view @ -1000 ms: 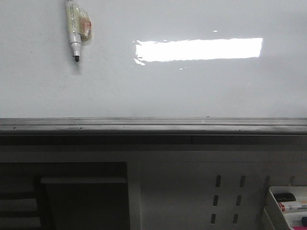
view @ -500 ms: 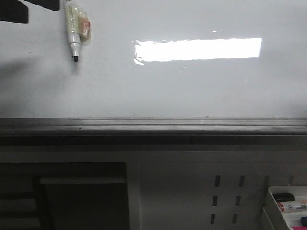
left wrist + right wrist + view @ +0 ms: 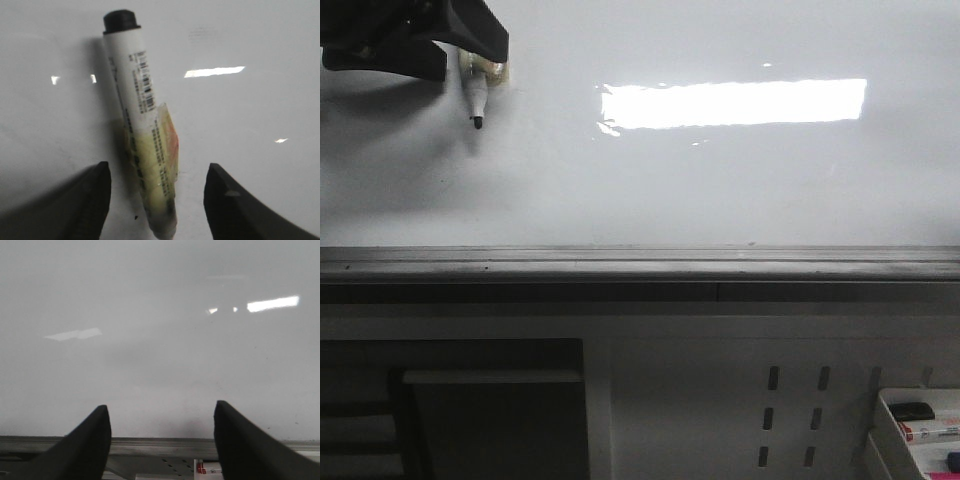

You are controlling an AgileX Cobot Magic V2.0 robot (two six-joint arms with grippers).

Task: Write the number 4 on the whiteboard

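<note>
My left gripper closes on the taped label [image 3: 152,155] now, since the marker's label lies between my fingers, beside both, in the left wrist view.
The whiteboard [image 3: 720,190] fills the upper half of the front view, glossy and bare of strokes; the number 4 is out of view. A white marker [image 3: 476,100] with a black tip and a yellowish taped label lies against the board at the upper left. My left gripper [image 3: 470,58] is open over the marker's upper part, hiding it there. In the left wrist view the marker [image 3: 142,125] lies between the spread fingers of the left gripper [image 3: 157,169], touching neither. My right gripper [image 3: 161,409] is open and empty, facing the bare board [image 3: 160,340] above its rail [image 3: 160,442].
A grey metal rail [image 3: 640,262] runs along the board's lower edge. Below it are a grey perforated panel [image 3: 790,410], a dark recess [image 3: 490,420] at the lower left, and a white tray [image 3: 885,430] holding markers at the lower right. A bright light reflection [image 3: 735,103] lies on the board.
My left gripper came in from the top left corner and moved right and down over the marker's upper part. The marker has stayed in place.
</note>
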